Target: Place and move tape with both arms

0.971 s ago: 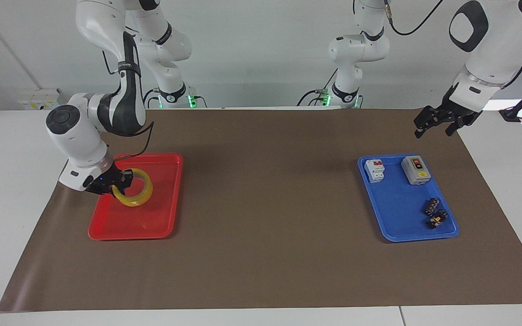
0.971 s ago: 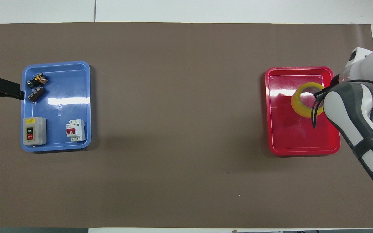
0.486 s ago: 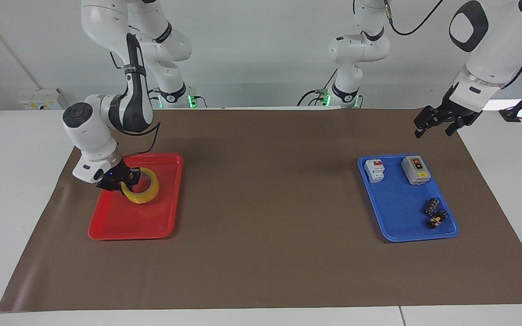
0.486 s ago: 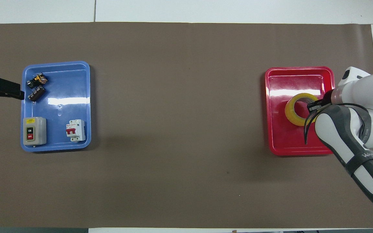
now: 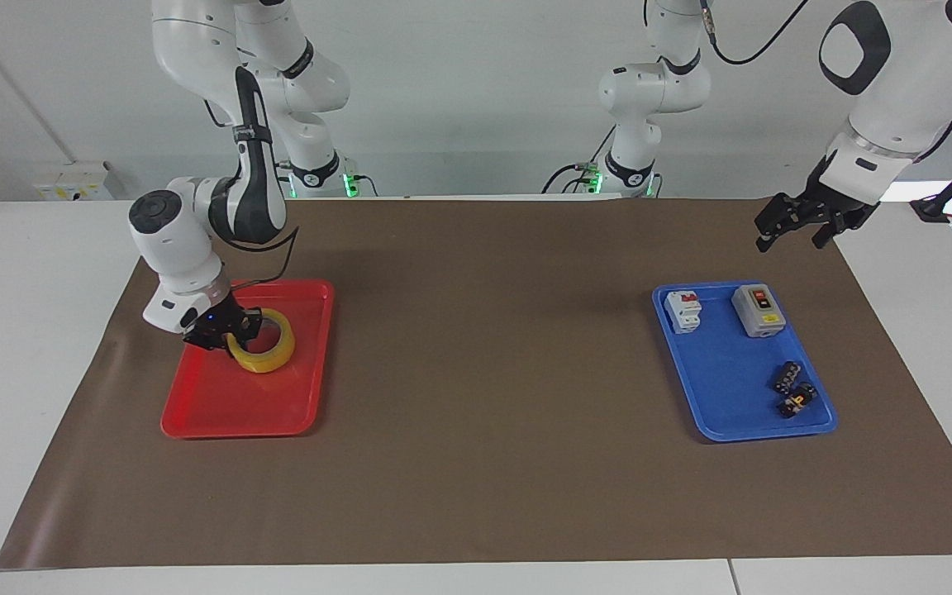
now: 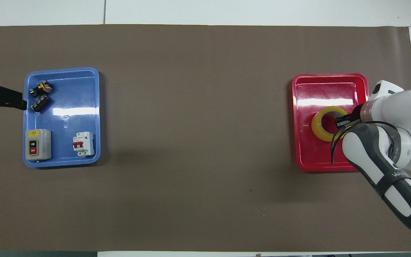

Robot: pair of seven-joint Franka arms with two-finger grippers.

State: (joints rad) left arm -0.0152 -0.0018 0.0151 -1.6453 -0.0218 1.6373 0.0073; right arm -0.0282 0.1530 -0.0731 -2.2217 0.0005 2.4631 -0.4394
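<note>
I need to open my right gripper, because the yellow tape hangs inside the red tray's rim, over its bottom, and would stay in the tray.
The tape (image 5: 271,354) (image 6: 320,125), a yellow ring with a pale core, hangs tilted just over the red tray (image 5: 220,405) (image 6: 319,157). My right gripper (image 5: 236,326) (image 6: 344,121) is shut on the roll's rim, at the side toward the right arm's end of the table. The right forearm hides part of the roll in the overhead view. My left gripper (image 5: 792,240) (image 6: 16,101) waits open and empty in the air, over the mat just beside the blue tray (image 5: 732,388) (image 6: 66,92).
The blue tray holds a grey on/off switch box (image 5: 759,310), a white circuit breaker (image 5: 683,311) and two small black connectors (image 5: 793,388). Brown mat covers the table between the two trays.
My right gripper has carried the tape a little toward the table's middle over the red tray, and the roll now lies flatter. The left arm has not moved.
</note>
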